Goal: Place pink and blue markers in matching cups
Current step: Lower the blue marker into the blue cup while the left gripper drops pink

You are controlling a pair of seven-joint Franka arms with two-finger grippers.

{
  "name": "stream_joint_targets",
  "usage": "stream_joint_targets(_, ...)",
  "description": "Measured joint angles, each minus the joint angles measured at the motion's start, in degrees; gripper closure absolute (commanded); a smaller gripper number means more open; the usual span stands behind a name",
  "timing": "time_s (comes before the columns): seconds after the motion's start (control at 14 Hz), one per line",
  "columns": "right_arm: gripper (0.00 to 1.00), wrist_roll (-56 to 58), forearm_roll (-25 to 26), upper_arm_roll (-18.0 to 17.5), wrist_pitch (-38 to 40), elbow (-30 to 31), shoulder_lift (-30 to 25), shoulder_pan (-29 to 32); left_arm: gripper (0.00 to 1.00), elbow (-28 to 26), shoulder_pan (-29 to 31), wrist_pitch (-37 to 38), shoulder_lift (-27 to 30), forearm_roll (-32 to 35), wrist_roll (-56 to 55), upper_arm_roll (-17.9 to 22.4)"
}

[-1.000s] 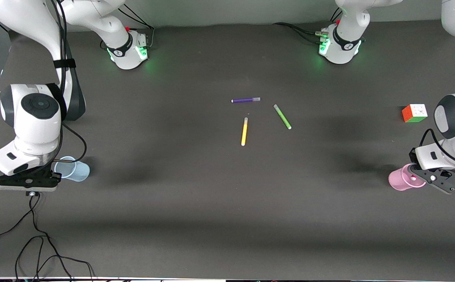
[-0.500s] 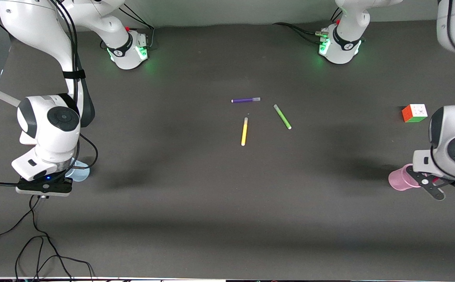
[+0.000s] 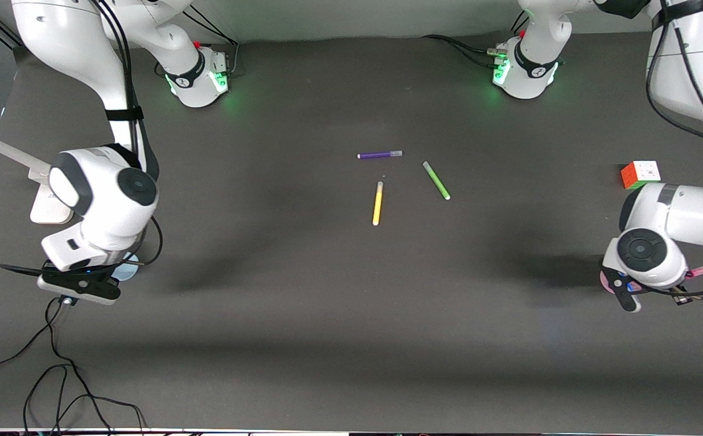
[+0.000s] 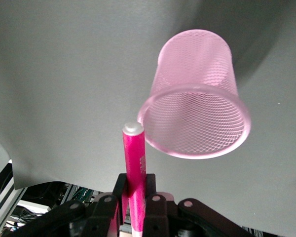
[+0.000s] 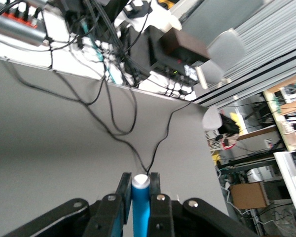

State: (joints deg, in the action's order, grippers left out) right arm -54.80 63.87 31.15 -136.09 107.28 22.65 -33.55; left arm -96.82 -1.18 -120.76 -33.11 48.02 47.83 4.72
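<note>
The blue marker, high above the pale blue cup (image 3: 127, 270), needs lowering before my right gripper releases it.
My left gripper (image 4: 134, 180) is shut on the pink marker (image 4: 134, 158), which sticks out from between its fingers. The marker's tip points toward the mesh pink cup (image 4: 197, 98), whose mouth faces the left wrist camera. In the front view, the left wrist covers most of the pink cup (image 3: 603, 280), and the pink marker (image 3: 700, 270) pokes out beside it. My right gripper (image 5: 140, 180) is shut on the blue marker (image 5: 140, 200). It hangs over the pale blue cup (image 3: 127, 270), of which only a sliver shows under the right wrist. The right wrist view shows no cup.
A purple pen (image 3: 379, 155), a green pen (image 3: 436, 180) and a yellow pen (image 3: 377, 203) lie mid-table. A colour cube (image 3: 640, 174) sits near the left arm's end. Black cables (image 3: 54, 363) trail over the table's near edge beside the right arm.
Both wrists have swung round over their cups, hiding most of each cup in the front view. The right hand has shifted toward the table's middle. Both grips have held.
</note>
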Motion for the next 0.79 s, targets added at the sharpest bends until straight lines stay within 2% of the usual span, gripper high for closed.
stream_joint_targets(0.43, 1.00, -22.69, 14.49, 0.05, 3.15, 2.89, 2.50, -0.01, 1.00, -0.28, -0.20, 2.05, -1.61, 0.26, -0.01, 0.08)
stream_joint_targets(0.57, 1.00, -27.76, 15.61, 0.01, 4.13, 4.79, 2.70, -0.46, 1.00, -0.22, -0.42, 2.05, -1.63, 0.27, -0.46, 0.06)
stream_joint_targets(0.79, 1.00, -35.11, 16.30, -0.05, 8.22, 7.21, 2.99, -2.59, 0.86, -0.19, -1.93, 3.38, -1.64, 0.28, -4.19, -0.01)
